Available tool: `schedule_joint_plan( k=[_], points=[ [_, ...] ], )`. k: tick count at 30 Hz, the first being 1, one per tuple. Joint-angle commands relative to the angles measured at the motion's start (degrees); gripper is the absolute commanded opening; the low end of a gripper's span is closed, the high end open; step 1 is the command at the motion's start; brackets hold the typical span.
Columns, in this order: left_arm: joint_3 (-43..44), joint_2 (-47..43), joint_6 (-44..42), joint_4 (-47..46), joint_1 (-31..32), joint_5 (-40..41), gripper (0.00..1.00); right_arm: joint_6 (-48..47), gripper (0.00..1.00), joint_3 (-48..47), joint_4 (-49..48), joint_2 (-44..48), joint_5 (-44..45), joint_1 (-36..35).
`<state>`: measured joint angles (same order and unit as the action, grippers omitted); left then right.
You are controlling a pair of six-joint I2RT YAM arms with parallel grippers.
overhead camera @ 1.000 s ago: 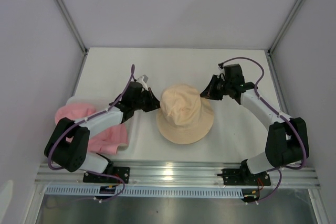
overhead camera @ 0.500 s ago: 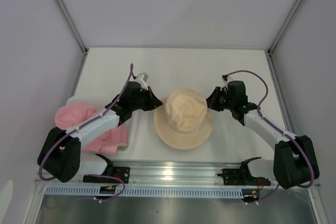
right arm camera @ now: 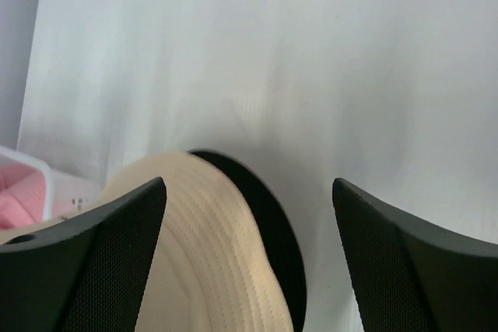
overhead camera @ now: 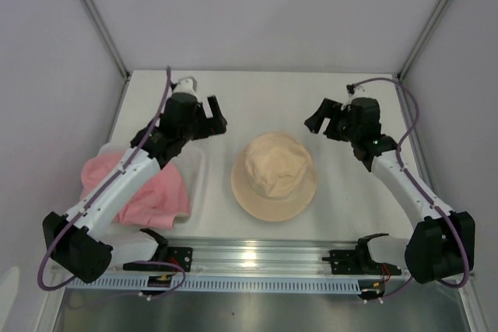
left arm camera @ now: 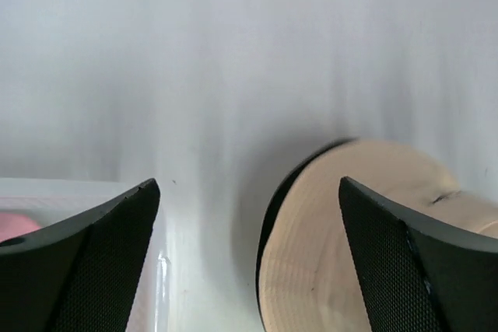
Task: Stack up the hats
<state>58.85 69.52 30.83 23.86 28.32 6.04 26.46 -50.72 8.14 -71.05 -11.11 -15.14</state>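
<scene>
I should pinch a pink hat from the basket by its top (overhead camera: 151, 191) with my left gripper. The pink hat's edge stays free to stack over the beige hat (overhead camera: 274, 175).
The beige hat (overhead camera: 274, 175) lies crown up in the middle of the table, with nothing touching it. In both wrist views the underside of the beige hat's brim shows as a dark edge (left arm camera: 268, 223). Pink hats (overhead camera: 136, 192) are heaped at the left; I cannot tell how many. My left gripper (overhead camera: 215, 116) (left arm camera: 247, 184) hangs open to the upper left of the beige hat, apart from it. To the hat's upper right my right gripper (overhead camera: 316, 118) (right arm camera: 247, 183) is open too, with nothing between its fingers.
A white plastic basket (overhead camera: 198, 172) holds the pink hats at the left; its rim (left arm camera: 54, 186) shows in the left wrist view and at the left edge (right arm camera: 43, 169) of the right wrist view. White walls and metal posts enclose the table.
Both grippers have opened and let go of the beige hat's brim, then drawn back and up away from it. The beige hat has settled a little nearer the front.
</scene>
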Motion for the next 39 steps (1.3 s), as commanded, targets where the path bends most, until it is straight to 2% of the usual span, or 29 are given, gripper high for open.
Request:
schedule_joint_plan(
  k=[1, 2, 4, 5, 7, 8, 14, 16, 20, 26, 30, 32, 35, 36, 37, 39],
  points=[
    [14.8, -3.9, -0.6, 21.6, -0.9, 21.6, 0.99, -4.7, 0.91, -8.0, 8.7, -0.5, 3.5, 5.0],
    [15.8, -5.1, -0.5, 27.8, -2.0, 28.7, 0.99, -4.5, 0.91, -8.7, 9.4, 0.4, 1.6, 6.6],
    [17.6, -7.0, -1.5, 33.2, -4.7, 32.0, 1.00, -3.8, 0.92, -9.0, 9.4, 2.0, -1.2, 10.7],
    [17.7, -8.9, -2.1, 34.5, -9.5, 32.1, 1.00, -3.4, 0.93, -8.9, 9.0, 3.2, -2.3, 11.6],
    [16.9, -10.4, -2.2, 37.3, -14.9, 31.4, 1.00, -2.7, 0.96, -8.6, 8.0, 6.6, -3.3, 12.1],
    [16.0, -11.6, -2.4, 37.7, -20.3, 31.3, 1.00, -2.6, 0.96, -8.5, 7.5, 7.6, -5.3, 12.1],
    [16.5, -14.1, 3.4, 44.0, -34.3, 34.4, 0.99, 1.2, 1.00, -8.1, 7.1, 11.2, -11.8, 11.9],
    [15.3, -15.5, 4.1, 43.5, -35.9, 38.1, 1.00, 2.6, 0.99, -7.6, 7.2, 11.8, -13.8, 11.9],
    [12.1, -14.2, 3.6, 42.5, -40.0, 37.9, 0.97, 2.4, 1.00, -6.2, 6.2, 12.4, -14.5, 10.7],
    [6.9, -9.9, 7.2, 41.5, -40.1, 34.6, 0.93, 1.6, 0.99, -7.0, 6.0, 12.2, -13.4, 10.7],
    [2.6, -8.3, 8.7, 37.7, -40.2, 33.5, 0.85, 2.1, 1.00, -9.0, 5.3, 11.4, -14.4, 10.7],
    [1.4, -7.5, 8.2, 35.3, -40.1, 31.8, 0.78, 2.4, 0.99, -10.9, 5.3, 11.0, -15.1, 10.7],
    [0.5, -7.5, 6.7, 31.5, -40.0, 29.2, 0.37, 2.9, 1.00, -12.2, 5.0, 11.1, -14.8, 10.7],
    [0.6, -7.6, 6.7, 31.1, -40.1, 27.8, 0.07, 3.0, 1.00, -12.4, 5.1, 11.2, -14.6, 10.7],
    [0.8, -7.8, 6.6, 31.3, -40.1, 27.4, 0.01, 3.2, 1.00, -12.6, 5.1, 11.6, -14.3, 10.7],
    [2.1, -9.5, 6.3, 32.7, -40.1, 26.9, 0.01, 3.3, 1.00, -13.0, 5.7, 12.2, -13.7, 10.5]
  ],
)
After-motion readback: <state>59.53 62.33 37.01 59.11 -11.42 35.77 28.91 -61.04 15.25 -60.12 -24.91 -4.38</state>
